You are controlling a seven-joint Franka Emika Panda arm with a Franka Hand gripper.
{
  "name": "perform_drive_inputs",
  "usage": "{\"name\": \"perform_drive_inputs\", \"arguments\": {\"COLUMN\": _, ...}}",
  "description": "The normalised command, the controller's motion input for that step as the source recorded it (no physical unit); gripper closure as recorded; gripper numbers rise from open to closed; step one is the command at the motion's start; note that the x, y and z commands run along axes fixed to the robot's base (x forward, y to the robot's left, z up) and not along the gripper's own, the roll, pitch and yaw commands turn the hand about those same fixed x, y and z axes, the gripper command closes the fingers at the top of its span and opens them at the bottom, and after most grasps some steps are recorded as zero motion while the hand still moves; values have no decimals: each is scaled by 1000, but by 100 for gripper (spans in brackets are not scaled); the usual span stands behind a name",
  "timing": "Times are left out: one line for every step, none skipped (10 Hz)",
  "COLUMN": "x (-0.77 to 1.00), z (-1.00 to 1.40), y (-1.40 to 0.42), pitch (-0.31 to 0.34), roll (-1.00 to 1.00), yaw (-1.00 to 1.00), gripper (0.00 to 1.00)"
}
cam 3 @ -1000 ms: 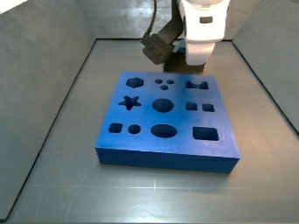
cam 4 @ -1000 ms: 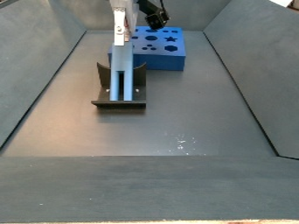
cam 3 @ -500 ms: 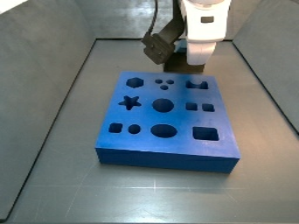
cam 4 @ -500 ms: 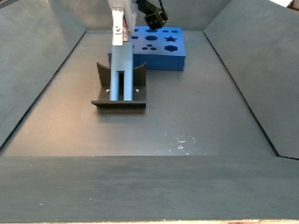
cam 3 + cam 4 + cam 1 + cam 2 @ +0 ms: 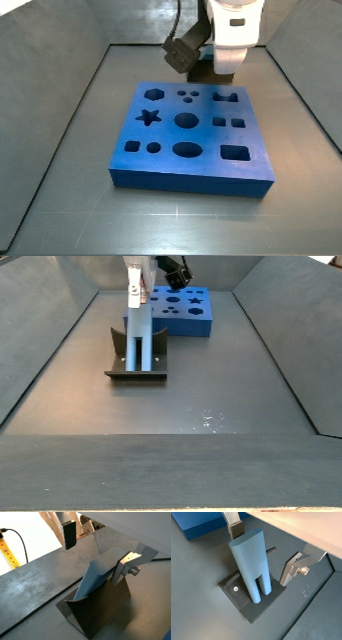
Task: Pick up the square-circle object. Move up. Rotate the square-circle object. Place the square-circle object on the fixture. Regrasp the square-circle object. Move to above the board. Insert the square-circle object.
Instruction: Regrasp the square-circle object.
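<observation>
I will next use my gripper to pick up the square-circle object by its bare upper end (image 5: pixel 115 556), since the dark fixture holds the object's lower part.
The square-circle object (image 5: pixel 251 562) is a light blue-grey peg standing upright on the dark fixture (image 5: pixel 243 598). It shows in both wrist views, and its upper end (image 5: pixel 95 576) rises between my fingers. My gripper (image 5: pixel 265 548) is open around the peg's top, with one dark pad (image 5: pixel 69 534) close to it and the silver finger (image 5: pixel 127 564) well clear on the opposite side. In a side view the peg (image 5: pixel 139 340) stands on the fixture (image 5: pixel 138 364) with the gripper (image 5: pixel 136 292) over it. The bright-blue board (image 5: pixel 193 136) lies flat, with the gripper (image 5: pixel 219 62) beyond its far edge.
Grey walls enclose the floor on the sides (image 5: pixel 54 336) and at the back (image 5: pixel 134 25). The board (image 5: pixel 187 311) lies just behind the fixture, and one corner of the board (image 5: pixel 198 524) shows past a finger. A yellow post with a black cable (image 5: pixel 8 547) stands outside the wall.
</observation>
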Motion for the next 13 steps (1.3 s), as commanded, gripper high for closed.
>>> {"name": "perform_drive_inputs", "arguments": {"x": 219, "z": -40, "y": -34, "pitch": 145, "roll": 132, "yaw": 77, "gripper": 0}}
{"name": "perform_drive_inputs", "arguments": {"x": 218, "z": -40, "y": -34, "pitch": 145, "roll": 131, "yaw": 77, "gripper": 0}}
{"name": "perform_drive_inputs", "arguments": {"x": 217, "z": -40, "y": -34, "pitch": 145, "roll": 131, "yaw": 77, "gripper": 0}}
{"name": "perform_drive_inputs", "arguments": {"x": 216, "z": -40, "y": -34, "pitch": 144, "roll": 131, "yaw": 77, "gripper": 0}}
{"name": "perform_drive_inputs", "arguments": {"x": 214, "z": -41, "y": -34, "pitch": 145, "roll": 131, "yaw": 76, "gripper": 0}}
{"name": "perform_drive_inputs", "arguments": {"x": 213, "z": -40, "y": -34, "pitch": 144, "roll": 131, "yaw": 76, "gripper": 0}}
{"name": "perform_drive_inputs", "arguments": {"x": 209, "z": -40, "y": -35, "pitch": 144, "roll": 132, "yaw": 75, "gripper": 0}}
{"name": "perform_drive_inputs", "arguments": {"x": 206, "z": -39, "y": -34, "pitch": 144, "roll": 132, "yaw": 75, "gripper": 0}}
{"name": "perform_drive_inputs", "arguments": {"x": 199, "z": -36, "y": -35, "pitch": 143, "roll": 132, "yaw": 74, "gripper": 0}}
{"name": "perform_drive_inputs", "arguments": {"x": 194, "z": -35, "y": -35, "pitch": 142, "roll": 132, "yaw": 73, "gripper": 0}}
{"name": "perform_drive_inputs", "arguments": {"x": 188, "z": -34, "y": -34, "pitch": 142, "roll": 132, "yaw": 72, "gripper": 0}}
{"name": "perform_drive_inputs", "arguments": {"x": 181, "z": -32, "y": -35, "pitch": 141, "roll": 131, "yaw": 71, "gripper": 0}}
{"name": "perform_drive_inputs", "arguments": {"x": 0, "z": 0, "y": 0, "pitch": 0, "roll": 0, "yaw": 0, "gripper": 100}}
